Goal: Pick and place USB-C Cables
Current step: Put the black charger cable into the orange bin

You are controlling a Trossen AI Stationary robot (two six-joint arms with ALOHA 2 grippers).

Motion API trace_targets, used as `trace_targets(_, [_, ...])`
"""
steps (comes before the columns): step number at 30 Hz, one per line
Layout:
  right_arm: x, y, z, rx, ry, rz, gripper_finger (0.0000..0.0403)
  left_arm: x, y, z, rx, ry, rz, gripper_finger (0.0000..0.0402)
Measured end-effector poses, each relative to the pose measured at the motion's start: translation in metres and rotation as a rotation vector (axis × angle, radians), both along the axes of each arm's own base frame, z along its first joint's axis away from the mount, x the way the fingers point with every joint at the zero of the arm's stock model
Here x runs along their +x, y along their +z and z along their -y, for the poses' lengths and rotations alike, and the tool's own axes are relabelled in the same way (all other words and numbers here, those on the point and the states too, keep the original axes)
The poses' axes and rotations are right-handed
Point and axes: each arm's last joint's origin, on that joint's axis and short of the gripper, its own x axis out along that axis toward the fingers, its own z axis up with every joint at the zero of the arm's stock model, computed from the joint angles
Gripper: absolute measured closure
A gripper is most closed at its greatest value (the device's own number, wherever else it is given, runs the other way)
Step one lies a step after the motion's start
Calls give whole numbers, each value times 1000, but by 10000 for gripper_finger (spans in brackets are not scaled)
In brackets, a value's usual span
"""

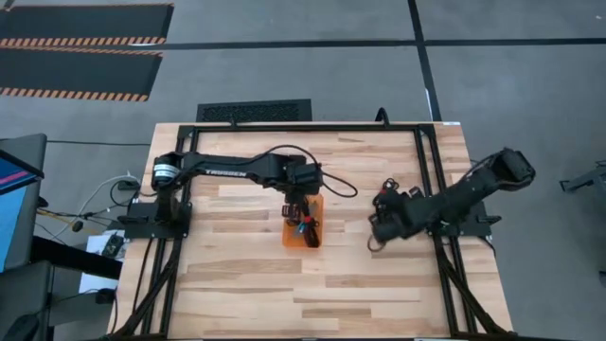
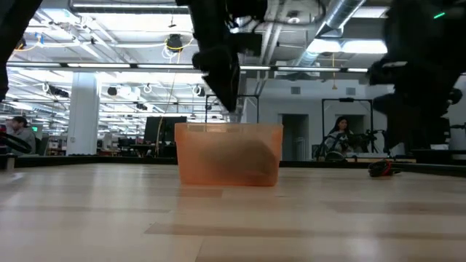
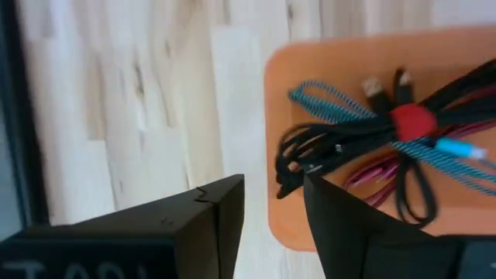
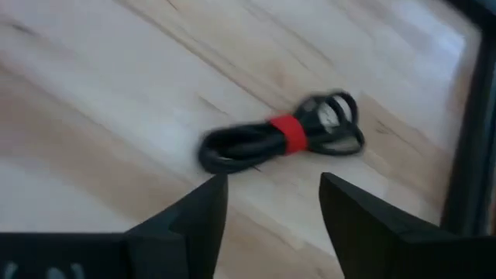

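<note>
My right gripper's fingers are still short of the black cable and closing now would miss it, so my right gripper should lower about 5 cm before closing on it.
An orange bin stands mid-table and holds several bundled cables: teal-blue, maroon and black, with a red tie. My left gripper hovers open above the bin's edge, touching nothing. One black cable with a red tie lies flat on the wood to the right of the bin. My right gripper is open just short of that cable, its fingers clear of it.
A black metal frame runs around the table; one rail shows close to the lone cable. Bare wood stretches along the near side. People sit in the room beyond the table.
</note>
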Motion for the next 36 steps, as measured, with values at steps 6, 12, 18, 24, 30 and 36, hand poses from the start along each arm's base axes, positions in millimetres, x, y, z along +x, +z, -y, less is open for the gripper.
trace_targets(6, [7,-1,36,69,-97,-90,154,-12,34,16,3,-25,178,289])
trace_targets(12, [20,-3,65,147,-181,15,154,-43,42,31,2,-49,431,303])
trace_targets(18, [29,-7,68,244,-132,41,154,-91,21,43,55,24,655,305])
trace_targets(24, [19,-13,60,259,-230,-49,154,-135,11,55,77,94,825,305])
trace_targets(30, [19,-13,50,248,-285,9,154,-159,14,62,10,110,903,305])
trace_targets(36, [14,-26,43,252,-343,104,154,-162,15,66,6,90,911,306])
